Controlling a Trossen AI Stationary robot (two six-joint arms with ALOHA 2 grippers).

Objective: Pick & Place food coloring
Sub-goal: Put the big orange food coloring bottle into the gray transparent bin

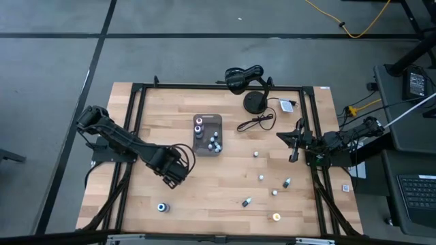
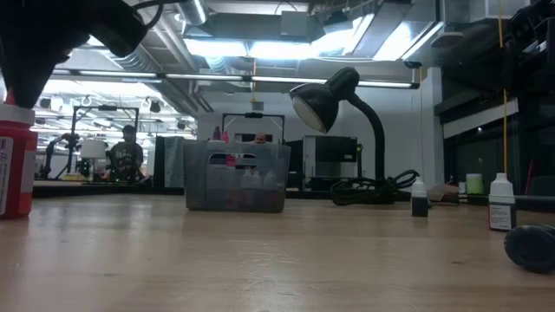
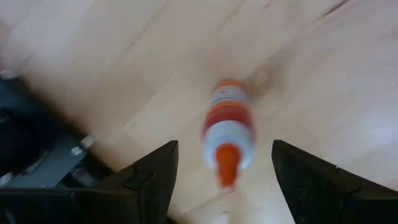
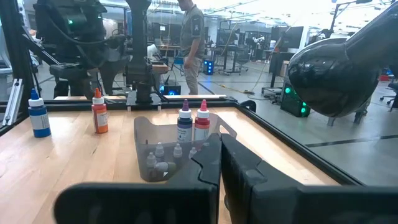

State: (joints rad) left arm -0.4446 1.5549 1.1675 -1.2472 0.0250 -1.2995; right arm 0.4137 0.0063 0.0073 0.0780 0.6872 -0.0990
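Observation:
My left gripper needs to move lower before it closes on the food coloring bottle, because its fingers are still above the bottle's white collar (image 3: 229,142).
An orange-capped food coloring bottle (image 3: 227,134) stands upright on its base on the wooden table, left of centre near the front. My left gripper (image 3: 224,146) hangs over it, pointing down and open. One finger stands on each side of the cap without touching it. In the high view the gripper (image 1: 174,175) hides the bottle. The right wrist view shows the bottle (image 4: 99,113) next to a blue-capped one (image 4: 38,115). My right gripper (image 1: 293,143) waits shut and level at the table's right side.
A gray tray (image 1: 208,134) at the table's middle holds several bottles. Several more lie or stand scattered at the right front, one of them (image 1: 261,177) near the middle of that group. A blue-capped bottle (image 1: 161,207) stands near the front left. A black lamp (image 1: 245,78) with its cable stands at the far edge.

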